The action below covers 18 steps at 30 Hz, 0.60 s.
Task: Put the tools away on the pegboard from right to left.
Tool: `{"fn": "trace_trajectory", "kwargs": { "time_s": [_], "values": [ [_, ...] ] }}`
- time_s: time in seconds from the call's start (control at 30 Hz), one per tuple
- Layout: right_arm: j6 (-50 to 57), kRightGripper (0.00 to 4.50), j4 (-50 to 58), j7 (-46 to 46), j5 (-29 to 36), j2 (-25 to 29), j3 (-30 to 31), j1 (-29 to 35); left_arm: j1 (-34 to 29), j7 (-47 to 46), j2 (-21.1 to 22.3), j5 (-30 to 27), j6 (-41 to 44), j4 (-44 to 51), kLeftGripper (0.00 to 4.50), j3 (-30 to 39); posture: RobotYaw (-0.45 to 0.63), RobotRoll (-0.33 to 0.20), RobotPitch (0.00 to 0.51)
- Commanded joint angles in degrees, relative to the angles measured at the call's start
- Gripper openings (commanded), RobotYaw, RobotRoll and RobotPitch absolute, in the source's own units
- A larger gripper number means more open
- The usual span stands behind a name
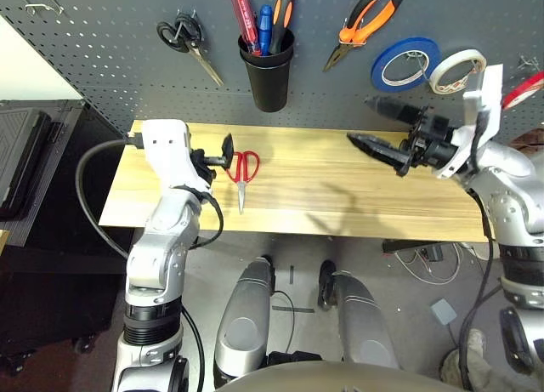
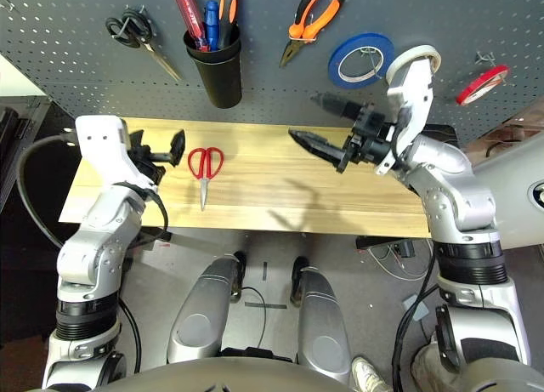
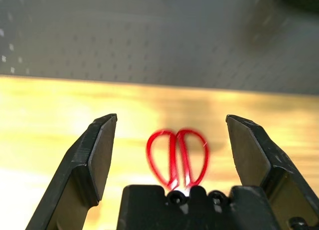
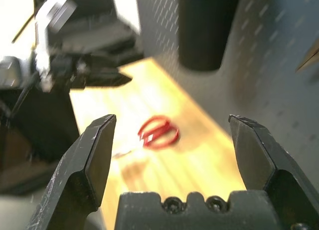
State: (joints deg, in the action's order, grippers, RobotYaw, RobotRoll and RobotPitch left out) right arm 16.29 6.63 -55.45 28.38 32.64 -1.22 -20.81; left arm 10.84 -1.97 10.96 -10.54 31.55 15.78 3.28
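The scissors' pointed blades lie bare on the tabletop, so my left gripper will next pick up the scissors by the side of a red handle loop (image 1: pixel 230 173).
Red-handled scissors (image 1: pixel 245 167) lie flat on the wooden table (image 1: pixel 340 196), blades pointing to the front edge. My left gripper (image 1: pixel 223 154) hovers just left of their handles, open and holding nothing; the red loops (image 3: pixel 177 157) show between its fingers. My right gripper (image 1: pixel 359 120) hangs open and empty above the table's right part, aimed left toward the scissors (image 4: pixel 158 132). On the pegboard (image 1: pixel 102 52) hang the orange-and-black pliers (image 1: pixel 365 25) and, at far right, the red tape ring (image 1: pixel 523 90). The red-handled screwdriver (image 1: pixel 245 19) stands in the black cup (image 1: pixel 268 73).
Black-handled scissors (image 1: pixel 183 36) hang at the board's left, with a blue tape roll (image 1: pixel 405 63) and a white one (image 1: pixel 456 71) at its right. Bare hooks (image 1: pixel 42 7) sit top left. A black case (image 1: pixel 21 154) stands left of the table.
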Motion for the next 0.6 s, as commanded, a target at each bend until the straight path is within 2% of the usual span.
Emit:
{"fn": "trace_trajectory", "kwargs": {
  "time_s": [0.03,0.13,0.3,0.6],
  "values": [
    [-0.6,4.50,-0.9,0.4,-4.0,0.3,2.9,1.5,0.5,-1.3,-1.1,3.4,-2.8,-6.3,4.48,-0.7,0.25,0.000,0.298],
    [1.6,4.50,-2.4,3.0,-7.2,-0.4,5.1,1.3,2.0,-1.4,-1.7,5.6,-6.2,-12.4,4.48,-1.2,0.25,0.000,0.304],
    [2.6,4.50,-3.0,4.4,-8.6,-2.2,6.8,2.3,4.4,-1.1,-2.1,7.6,-9.2,-20.6,4.48,-1.1,0.24,0.000,0.313],
    [-4.1,4.50,-8.7,4.6,-15.3,-4.9,11.4,2.5,11.0,-2.3,-2.6,8.5,-14.3,-36.7,4.48,0.8,0.24,0.000,0.329]
  ]
}}
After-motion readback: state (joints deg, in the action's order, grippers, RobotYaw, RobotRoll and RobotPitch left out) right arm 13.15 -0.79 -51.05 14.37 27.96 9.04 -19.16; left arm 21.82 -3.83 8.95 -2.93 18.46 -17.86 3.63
